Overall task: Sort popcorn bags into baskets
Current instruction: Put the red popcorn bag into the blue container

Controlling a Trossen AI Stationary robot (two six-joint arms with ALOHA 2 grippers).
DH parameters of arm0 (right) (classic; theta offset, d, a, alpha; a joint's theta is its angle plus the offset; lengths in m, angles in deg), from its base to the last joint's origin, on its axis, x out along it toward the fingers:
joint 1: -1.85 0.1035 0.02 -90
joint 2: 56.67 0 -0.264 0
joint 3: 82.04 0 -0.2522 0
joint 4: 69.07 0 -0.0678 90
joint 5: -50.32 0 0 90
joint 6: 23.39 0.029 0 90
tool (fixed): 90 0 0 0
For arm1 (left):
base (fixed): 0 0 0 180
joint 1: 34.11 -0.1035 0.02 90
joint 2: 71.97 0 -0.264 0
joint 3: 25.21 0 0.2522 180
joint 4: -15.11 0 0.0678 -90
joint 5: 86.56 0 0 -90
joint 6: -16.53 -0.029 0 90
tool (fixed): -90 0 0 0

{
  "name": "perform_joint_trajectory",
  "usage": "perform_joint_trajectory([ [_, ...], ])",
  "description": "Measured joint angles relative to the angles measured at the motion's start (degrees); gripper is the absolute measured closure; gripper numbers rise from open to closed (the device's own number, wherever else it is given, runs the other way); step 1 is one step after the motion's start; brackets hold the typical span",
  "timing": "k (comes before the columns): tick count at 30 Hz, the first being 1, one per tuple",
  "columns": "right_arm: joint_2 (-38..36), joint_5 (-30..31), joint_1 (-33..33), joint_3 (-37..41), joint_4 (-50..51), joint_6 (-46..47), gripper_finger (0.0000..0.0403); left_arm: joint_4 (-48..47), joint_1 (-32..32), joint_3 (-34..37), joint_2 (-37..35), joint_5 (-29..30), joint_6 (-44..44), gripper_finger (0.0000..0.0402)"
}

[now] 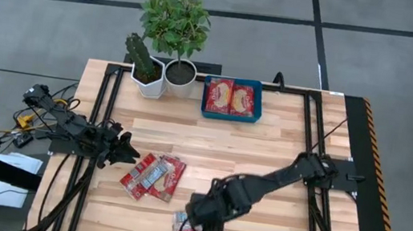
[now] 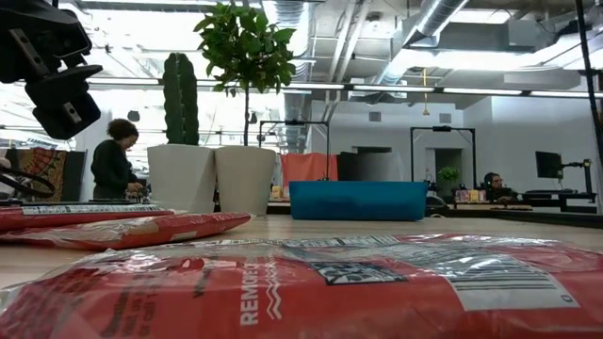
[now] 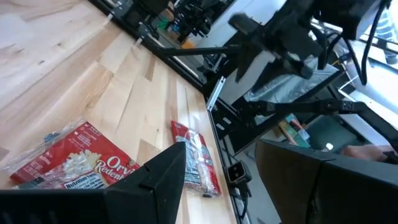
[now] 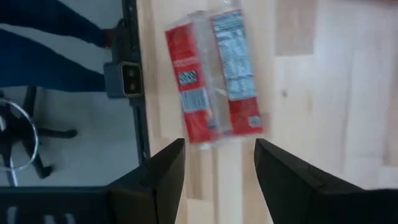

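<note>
My right gripper grabs the popcorn bag by its barcode-printed red strip (image 4: 193, 93) next, to sort it into the blue tray.
A single red popcorn bag (image 1: 186, 228) lies flat by the table's near edge, printed back up; it also shows in the right wrist view (image 4: 211, 78) and fills the low view's front (image 2: 311, 282). My right gripper (image 1: 205, 227) hovers over it, open and empty (image 4: 219, 168). A pile of two bags (image 1: 153, 177) lies left of centre. My left gripper (image 1: 127, 151) waits open just left of that pile (image 3: 227, 180). The blue tray (image 1: 229, 117) at the far edge holds two bags (image 1: 231, 97) side by side.
Two white pots with a cactus (image 1: 146, 71) and a leafy plant (image 1: 177, 63) stand at the far edge, left of the tray. Black frame rails (image 1: 101, 117) run along both table sides. A small camera unit (image 4: 127, 78) sits at the near edge beside the single bag.
</note>
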Motion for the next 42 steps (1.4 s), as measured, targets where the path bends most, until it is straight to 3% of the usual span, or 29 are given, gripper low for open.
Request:
perform_joint_trajectory([
  [8, 7.2, -0.5, 5.1, 0.1, -4.3, 1.9, 0.0184, -0.1, 0.0, 0.0, 0.7, -0.8, 0.0, 0.0219],
  [18, 15.1, -0.1, 7.1, 0.1, -9.2, 1.4, 0.0192, -0.2, 0.0, 0.0, 3.4, -1.0, 0.5, 0.0219],
  [31, 20.5, 10.6, 7.1, -0.1, -7.0, 4.2, 0.0197, -0.2, 0.0, 0.0, 7.1, -1.0, 1.8, 0.0219],
  [36, 21.3, 11.8, 6.9, -0.1, -5.5, 5.9, 0.0243, -0.1, 0.0, 0.0, 8.2, -1.0, 2.1, 0.0219],
  [42, 21.6, 11.5, 6.7, -0.2, -5.1, 6.0, 0.0351, -0.1, 0.0, 0.0, 8.7, -1.0, 2.5, 0.0219],
])
